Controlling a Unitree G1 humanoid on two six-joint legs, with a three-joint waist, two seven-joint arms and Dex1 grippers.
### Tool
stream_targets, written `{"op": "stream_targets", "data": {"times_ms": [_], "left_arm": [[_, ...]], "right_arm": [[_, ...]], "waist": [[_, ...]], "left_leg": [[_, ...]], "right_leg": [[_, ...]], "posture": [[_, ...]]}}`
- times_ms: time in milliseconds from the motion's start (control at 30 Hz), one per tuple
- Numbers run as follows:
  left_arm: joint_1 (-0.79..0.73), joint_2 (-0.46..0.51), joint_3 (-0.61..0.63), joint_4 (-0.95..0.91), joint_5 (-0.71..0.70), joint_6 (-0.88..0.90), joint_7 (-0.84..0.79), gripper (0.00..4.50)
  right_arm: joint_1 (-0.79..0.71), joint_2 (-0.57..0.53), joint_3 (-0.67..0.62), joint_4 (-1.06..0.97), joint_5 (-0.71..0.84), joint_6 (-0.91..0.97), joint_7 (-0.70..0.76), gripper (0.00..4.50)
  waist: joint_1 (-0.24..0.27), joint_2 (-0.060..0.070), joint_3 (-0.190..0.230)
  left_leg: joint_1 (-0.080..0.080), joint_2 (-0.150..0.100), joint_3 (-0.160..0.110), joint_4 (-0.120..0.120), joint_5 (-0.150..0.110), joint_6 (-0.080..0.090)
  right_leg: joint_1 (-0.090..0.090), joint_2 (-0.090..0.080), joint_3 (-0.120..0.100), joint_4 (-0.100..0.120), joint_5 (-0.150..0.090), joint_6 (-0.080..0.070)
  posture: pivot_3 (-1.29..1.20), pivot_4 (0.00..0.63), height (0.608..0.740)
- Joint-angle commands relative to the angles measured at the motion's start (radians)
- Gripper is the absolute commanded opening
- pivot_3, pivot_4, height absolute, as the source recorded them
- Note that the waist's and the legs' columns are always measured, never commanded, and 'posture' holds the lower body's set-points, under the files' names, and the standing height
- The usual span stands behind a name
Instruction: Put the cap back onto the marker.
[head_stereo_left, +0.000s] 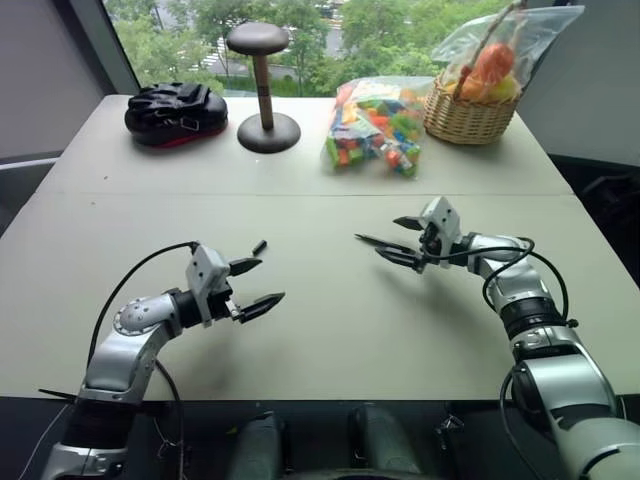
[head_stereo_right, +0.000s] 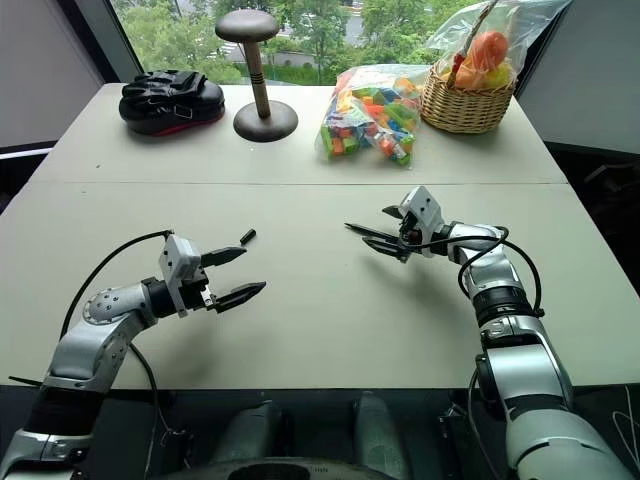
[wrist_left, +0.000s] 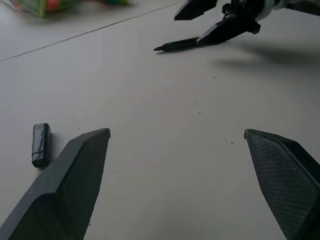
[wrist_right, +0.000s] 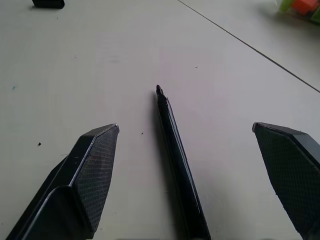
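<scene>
Next, my left gripper grabs the cap by its closed end (head_stereo_left: 256, 251), which leaves the cap's opening free to receive the marker's tip (head_stereo_left: 359, 237).
The marker (wrist_right: 172, 145), a thin black stick with a pointed tip, lies flat on the pale table (head_stereo_left: 320, 330) right of centre. My right gripper (head_stereo_left: 392, 238) is open and low over the table. Its fingers stand on either side of the marker's rear part without closing on it, and the tip (head_stereo_left: 358, 238) points toward the left arm. The cap (head_stereo_left: 259, 246), a short black cylinder, lies on the table left of centre. My left gripper (head_stereo_left: 270, 280) is open and empty, just on the near side of the cap, which lies beside one finger (wrist_left: 75, 170) in the left wrist view.
Along the table's far edge stand a black padded glove (head_stereo_left: 175, 112), a dark wooden stand (head_stereo_left: 262, 90), a clear bag of coloured bricks (head_stereo_left: 375, 125) and a wicker basket (head_stereo_left: 470, 118) holding bagged fruit. A seam (head_stereo_left: 300, 194) crosses the table between them and the arms.
</scene>
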Motion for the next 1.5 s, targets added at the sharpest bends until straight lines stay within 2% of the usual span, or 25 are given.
{"op": "stream_targets", "data": {"times_ms": [33, 300, 333, 400, 633, 867, 1033, 1133, 1233, 1333, 1500], "left_arm": [[0.013, 0.001, 0.012, -0.048, 0.004, -0.008, 0.021, 4.50], [0.018, -0.001, 0.011, -0.048, 0.007, -0.012, 0.048, 4.50], [0.017, -0.001, 0.009, -0.046, 0.009, -0.013, 0.050, 4.50], [0.017, -0.002, 0.006, -0.045, 0.011, -0.014, 0.053, 4.50], [0.010, -0.006, 0.000, -0.036, 0.020, -0.017, 0.055, 4.50], [0.011, -0.006, 0.009, -0.023, 0.027, -0.024, 0.064, 4.50], [-0.022, -0.018, 0.099, 0.050, 0.040, -0.072, 0.164, 4.50], [-0.052, 0.023, 0.168, 0.140, 0.052, -0.103, 0.189, 4.50], [-0.073, 0.043, 0.175, 0.208, 0.062, -0.127, 0.171, 4.50], [-0.109, 0.047, 0.154, 0.286, 0.077, -0.152, 0.138, 4.50], [-0.186, 0.020, 0.122, 0.392, 0.096, -0.174, 0.105, 4.50]], "right_arm": [[-0.050, 0.003, 0.012, 0.069, -0.023, -0.035, 0.061, 4.46], [-0.093, 0.024, 0.013, 0.168, -0.063, -0.073, 0.091, 4.46], [-0.096, 0.027, 0.011, 0.176, -0.063, -0.074, 0.092, 4.23], [-0.101, 0.031, 0.009, 0.189, -0.066, -0.079, 0.093, 3.63], [-0.112, 0.039, 0.004, 0.223, -0.081, -0.088, 0.092, 0.01], [-0.115, 0.043, -0.010, 0.220, -0.085, -0.097, 0.054, 0.01], [-0.105, 0.025, -0.006, 0.053, -0.083, -0.029, 0.042, 0.01], [0.046, 0.011, 0.002, -0.423, 0.006, 0.254, 0.046, 0.01], [0.185, 0.013, 0.002, -0.781, 0.131, 0.525, 0.028, 0.01], [0.278, 0.016, 0.011, -0.972, 0.173, 0.652, -0.028, 0.01], [0.353, 0.030, 0.024, -1.092, 0.179, 0.717, -0.128, 0.01]], "waist": [[-0.002, 0.000, 0.000], [-0.004, 0.000, 0.000], [-0.004, 0.000, 0.000], [-0.004, 0.000, 0.000], [-0.005, 0.000, 0.000], [-0.006, 0.000, 0.000], [-0.007, 0.002, 0.001], [-0.002, 0.002, 0.001], [0.002, 0.002, 0.001], [0.003, 0.002, 0.001], [0.004, -0.001, 0.001]], "left_leg": [[0.000, 0.000, 0.000, 0.000, 0.000, 0.000], [0.002, 0.000, 0.001, 0.000, 0.001, -0.001], [0.003, 0.000, 0.001, 0.000, 0.001, -0.002], [0.003, 0.000, 0.001, 0.000, 0.001, -0.002], [0.005, 0.000, 0.002, 0.000, 0.001, -0.002], [0.008, 0.001, 0.003, 0.000, 0.001, -0.002], [0.011, 0.001, 0.003, 0.000, 0.001, -0.002], [0.010, 0.001, 0.002, -0.001, 0.001, -0.002], [0.008, 0.003, 0.000, -0.003, 0.001, -0.002], [0.007, 0.001, 0.001, -0.003, 0.001, -0.003], [0.007, -0.003, 0.001, -0.002, 0.001, -0.002]], "right_leg": [[0.000, 0.000, 0.000, 0.000, 0.000, 0.000], [0.000, -0.001, 0.000, 0.004, 0.000, 0.000], [0.000, -0.001, 0.000, 0.004, 0.000, 0.000], [0.000, -0.001, 0.001, 0.005, 0.000, 0.000], [0.000, -0.001, 0.001, 0.006, 0.000, 0.000], [0.003, -0.001, 0.002, 0.006, 0.000, 0.000], [0.005, -0.002, 0.002, 0.007, 0.000, 0.000], [0.004, -0.002, 0.002, 0.007, 0.000, 0.000], [0.003, -0.003, 0.001, 0.006, -0.001, -0.002], [0.002, -0.006, 0.000, 0.006, -0.001, -0.002], [0.003, -0.010, -0.001, 0.006, -0.001, -0.003]], "posture": [[0.00, 0.150, 0.740], [0.00, 0.150, 0.740], [0.00, 0.150, 0.740], [0.00, 0.150, 0.740], [0.00, 0.150, 0.740], [0.00, 0.150, 0.740], [0.00, 0.150, 0.740], [0.00, 0.150, 0.740], [0.00, 0.150, 0.740], [0.00, 0.150, 0.740], [0.00, 0.150, 0.740]]}}
